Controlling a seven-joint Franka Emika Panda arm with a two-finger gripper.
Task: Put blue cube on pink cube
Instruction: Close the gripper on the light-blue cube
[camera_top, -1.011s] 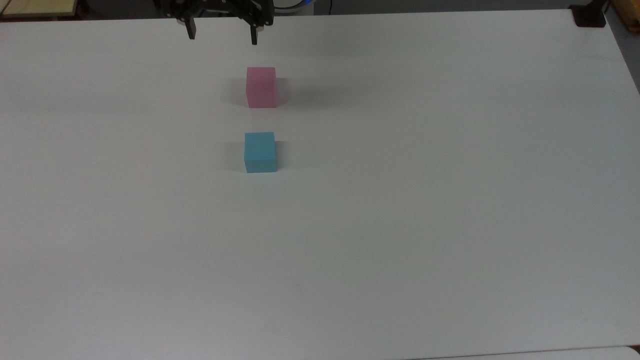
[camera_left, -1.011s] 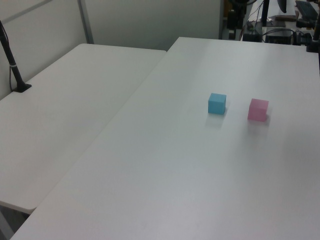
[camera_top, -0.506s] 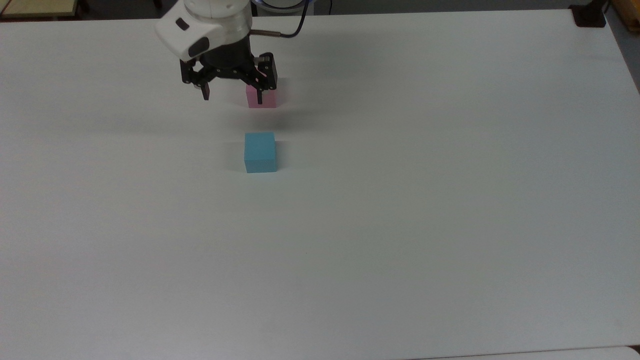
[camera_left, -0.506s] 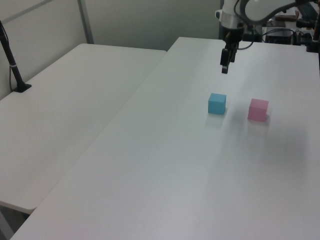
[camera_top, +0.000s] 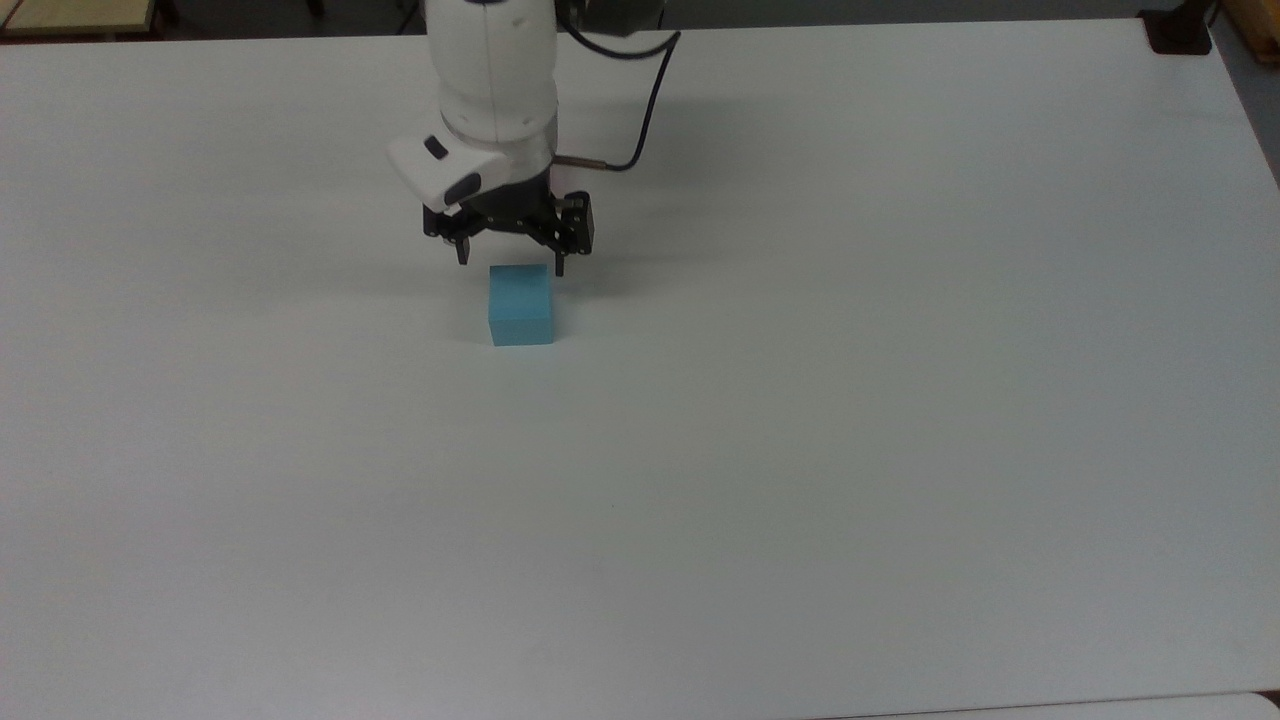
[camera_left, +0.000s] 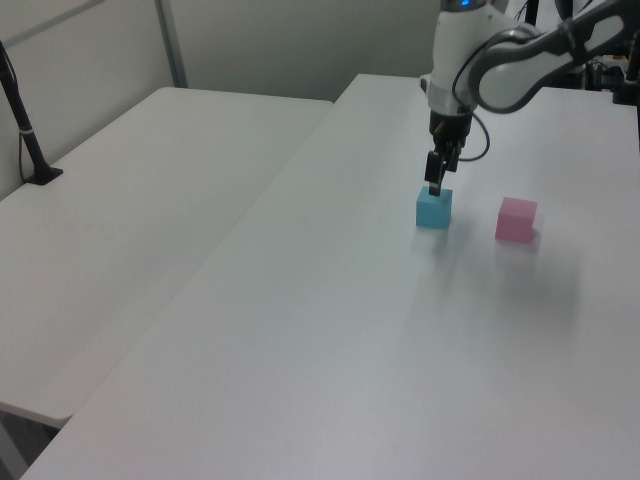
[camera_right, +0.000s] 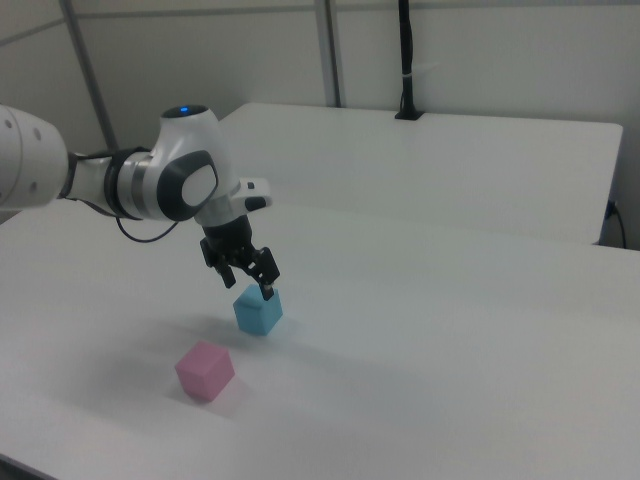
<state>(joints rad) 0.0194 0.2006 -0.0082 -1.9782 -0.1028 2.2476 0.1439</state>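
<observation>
I should stack the blue cube (camera_left: 433, 208) on the pink cube (camera_left: 516, 220), so next I need to grab it by its opposite sides with my gripper.
The blue cube (camera_top: 520, 305) rests on the white table (camera_top: 800, 450). In the top view, my arm hides the pink cube. My gripper (camera_top: 510, 263) is open and hovers just above the blue cube's far top edge, one finger to each side, holding nothing. In the left view the gripper (camera_left: 435, 187) hangs right over the blue cube (camera_left: 433, 208), and the pink cube (camera_left: 516, 219) sits apart on the left view's right. In the right view the gripper (camera_right: 250, 288) is at the top of the blue cube (camera_right: 258, 311), with the pink cube (camera_right: 205, 370) nearer the front.
A black mount (camera_top: 1178, 35) stands at the table's far right corner in the top view. A second white table (camera_left: 130, 220) adjoins on the left view's left, with a black post (camera_left: 25, 130) on it. Open table surface surrounds both cubes.
The arm has moved from the table's far edge to above the blue cube and has come down lower. Both cubes have stayed in place, and the gripper is still open.
</observation>
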